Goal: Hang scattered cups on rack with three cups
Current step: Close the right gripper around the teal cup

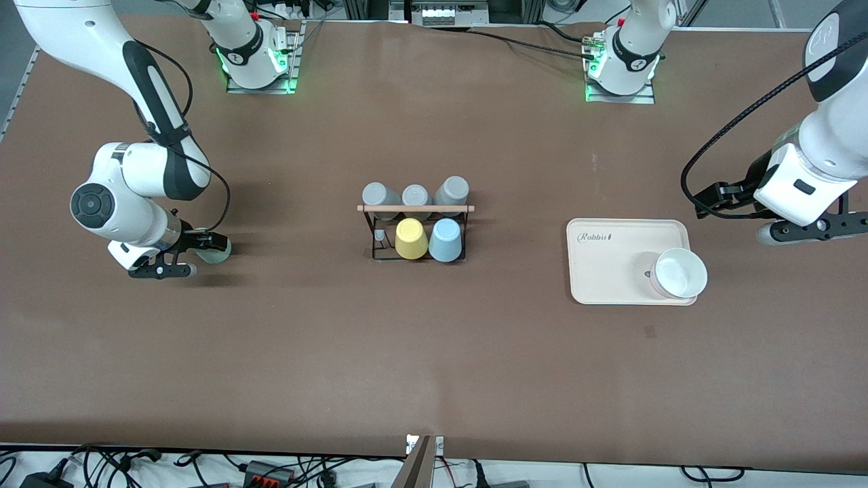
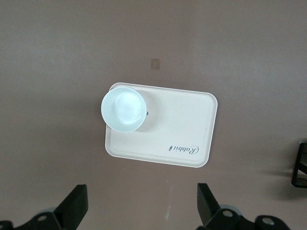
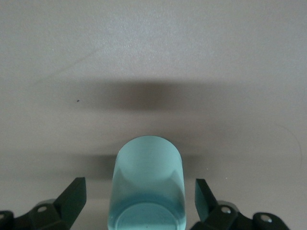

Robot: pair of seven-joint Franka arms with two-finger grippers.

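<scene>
I will close on the mint green cup now, as my right gripper's fingers are on either side of it in the right wrist view and would catch it.
The pale mint green cup [image 1: 218, 251] is on the table toward the right arm's end. My right gripper [image 1: 201, 255] is low at the table, open, with its fingers on either side of the cup and a gap at each side. In the right wrist view the cup [image 3: 148, 184] sits between the fingers [image 3: 72, 196]. The light blue cup [image 1: 445, 239] sits upside down on the black wire rack [image 1: 415, 209], beside the yellow cup [image 1: 411, 238]. My left gripper [image 1: 803, 232] [image 2: 142, 206] waits open and empty above the table beside the tray.
Three grey cups [image 1: 415, 195] sit in the rack's row farther from the front camera. A cream tray [image 1: 600, 268] [image 2: 182, 120] holds a white bowl [image 1: 678, 273] [image 2: 123, 108] toward the left arm's end. A black corner of the rack [image 2: 301, 165] shows in the left wrist view.
</scene>
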